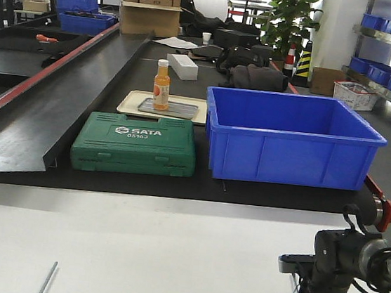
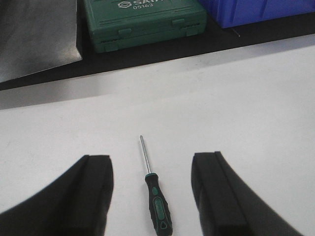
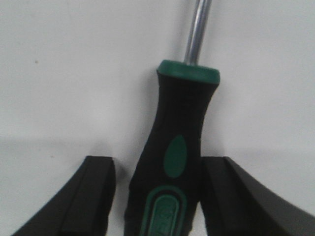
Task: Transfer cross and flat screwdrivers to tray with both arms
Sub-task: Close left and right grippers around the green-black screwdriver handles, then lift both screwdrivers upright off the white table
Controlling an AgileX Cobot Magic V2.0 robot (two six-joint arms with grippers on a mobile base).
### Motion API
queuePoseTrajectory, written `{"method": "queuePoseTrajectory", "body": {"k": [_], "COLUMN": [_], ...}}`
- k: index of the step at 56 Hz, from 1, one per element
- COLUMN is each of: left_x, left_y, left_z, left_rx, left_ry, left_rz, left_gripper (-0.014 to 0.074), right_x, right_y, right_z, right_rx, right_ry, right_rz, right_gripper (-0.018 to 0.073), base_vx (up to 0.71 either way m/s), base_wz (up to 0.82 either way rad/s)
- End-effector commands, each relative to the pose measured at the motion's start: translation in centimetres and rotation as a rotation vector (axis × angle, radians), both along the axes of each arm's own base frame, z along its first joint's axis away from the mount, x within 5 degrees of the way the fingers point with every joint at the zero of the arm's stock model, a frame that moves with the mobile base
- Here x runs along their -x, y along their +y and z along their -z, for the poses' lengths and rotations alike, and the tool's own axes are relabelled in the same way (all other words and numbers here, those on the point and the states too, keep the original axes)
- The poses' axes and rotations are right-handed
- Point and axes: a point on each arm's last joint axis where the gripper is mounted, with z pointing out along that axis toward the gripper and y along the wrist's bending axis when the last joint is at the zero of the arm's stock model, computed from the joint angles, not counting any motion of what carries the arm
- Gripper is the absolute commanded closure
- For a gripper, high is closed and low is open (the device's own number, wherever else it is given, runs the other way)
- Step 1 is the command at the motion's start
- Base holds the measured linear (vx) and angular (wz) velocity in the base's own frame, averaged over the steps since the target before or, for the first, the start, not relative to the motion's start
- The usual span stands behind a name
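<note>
I will grab this screwdriver next with my left gripper by its black-and-green handle [image 2: 158, 204]. Then it can go to the tray.
One screwdriver [image 2: 156, 199] with a black-and-green handle lies flat on the white table, shaft pointing away. My left gripper [image 2: 152, 167] hovers over it, open, a finger on each side and well apart from it. Its thin shaft [image 1: 47, 279] shows at the bottom left of the front view. The other screwdriver [image 3: 172, 162] fills the right wrist view. My right gripper [image 3: 158, 164] is open around its handle, with a gap at the left finger [image 3: 96, 196] and the right finger close against it. The grey metal tray [image 1: 185, 110] sits far back on the black bench.
The grey tray rests on a beige tray [image 1: 131, 101] and an orange bottle [image 1: 161, 85] stands on it. A green SATA case [image 1: 134, 144] and a deep blue bin [image 1: 290, 136] line the bench front. My right arm [image 1: 336, 276] stands at the lower right.
</note>
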Motion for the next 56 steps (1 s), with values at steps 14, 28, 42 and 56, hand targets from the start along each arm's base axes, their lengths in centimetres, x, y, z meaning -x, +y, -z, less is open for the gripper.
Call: {"method": "queuePoseTrajectory", "body": {"k": [14, 28, 42, 56], "left_x": [0.0, -3.2, -11.9, -18.3], "left_y": [-0.3, -1.0, -1.4, -2.5], "left_z": [-2.0, -3.8, -0.1, 8.4], "left_rx": [0.154, 0.15, 0.047, -0.005], "left_ry": [-0.074, 0.063, 0.328, 0.628], "left_rz": [-0.023, -0.025, -0.139, -0.171], "left_gripper": [0.011, 0.011, 0.011, 0.011], "right_x": [-0.7, -0.5, -0.3, 0.0], "right_y": [-0.1, -0.1, 0.1, 0.3], "right_z": [-2.9, -2.9, -2.9, -2.8], "right_rx": [-0.025, -0.022, -0.039, -0.063], "right_ry": [-0.095, -0.074, -0.047, -0.014], "right_rz": [0.014, 0.006, -0.014, -0.012], "right_gripper": [0.0573, 0.0571, 0.057, 0.057], "base_vx": [0.0, 0.0, 0.0, 0.0], "base_wz": [0.0, 0.0, 0.0, 0.0]}}
